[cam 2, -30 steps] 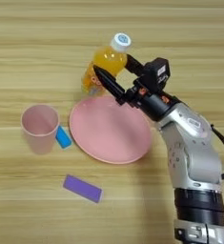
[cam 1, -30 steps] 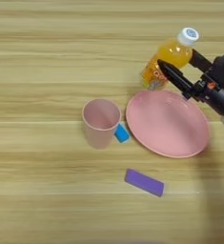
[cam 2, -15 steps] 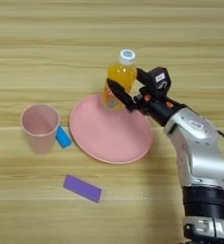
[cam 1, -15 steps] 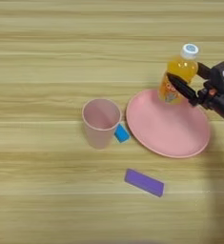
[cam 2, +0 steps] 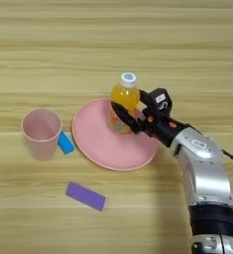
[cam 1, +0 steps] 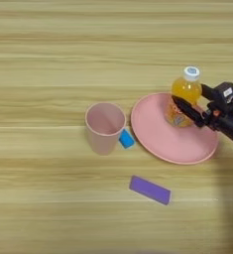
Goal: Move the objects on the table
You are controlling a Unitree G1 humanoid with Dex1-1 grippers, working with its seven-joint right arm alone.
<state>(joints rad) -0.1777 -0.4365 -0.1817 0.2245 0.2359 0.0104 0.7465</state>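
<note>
The orange bottle's base is on the pink plate (cam 1: pixel 157 149), inside the plate's rim, so the bottle would stand and it is time for my right gripper to open.
The orange-drink bottle (cam 1: pixel 185 93) with its white cap stands upright over the far right part of the pink plate (cam 1: pixel 157 149). Its base is at the plate's surface. My right gripper (cam 2: pixel 128 106) reaches in from the right and is shut on the bottle, one black finger (cam 2: pixel 125 116) across its front and the other behind it. The flat purple block (cam 1: pixel 149 189) lies on the table (cam 1: pixel 48 54) nearer than the plate, apart from it. In the right eye view the silver forearm (cam 2: pixel 202 163) runs down to the bottom edge.
A pink cup (cam 1: pixel 104 127) stands upright just left of the plate. A small blue block (cam 1: pixel 126 139) lies between the cup's base and the plate's rim. Bare tabletop stretches across the far side and the left.
The gripper has carried the bottle from beyond the plate's far edge to over the plate. The bottle went from tilted to upright and sits lower. Cup, blue block and purple block have not moved.
</note>
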